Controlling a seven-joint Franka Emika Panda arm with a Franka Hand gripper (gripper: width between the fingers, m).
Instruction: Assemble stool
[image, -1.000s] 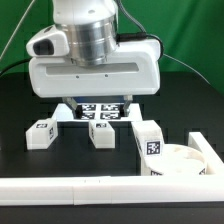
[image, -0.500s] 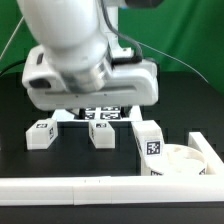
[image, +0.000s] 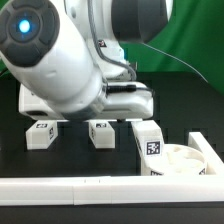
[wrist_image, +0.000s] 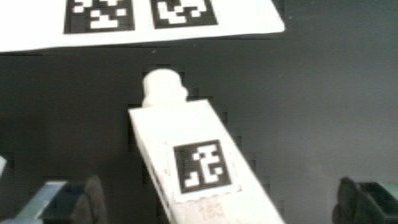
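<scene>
My fingers, above the tagged leg block (image: 103, 134), must lower before closing.
Two white leg blocks lie on the black table in the exterior view: one at the left (image: 40, 132), one in the middle (image: 101, 132); a third stands upright in the seat at the right (image: 149, 143). The round rimmed seat disc (image: 186, 160) sits at the right. In the wrist view a leg block (wrist_image: 183, 135) with a tag and a round peg lies between my fingers. My gripper (wrist_image: 214, 205) is open, its dark fingertips (wrist_image: 54, 200) well apart on either side of the block, not touching it. In the exterior view my arm (image: 60, 60) hides the fingers.
The marker board (wrist_image: 143, 20) lies just beyond the leg's peg end. Long white border rails run along the front (image: 90, 187) and the right side (image: 212, 150) of the table. The seat disc rests in their corner.
My arm has swung and tilted toward the camera, now filling the upper left of the exterior view and hiding the marker board. The legs and the seat have not moved.
</scene>
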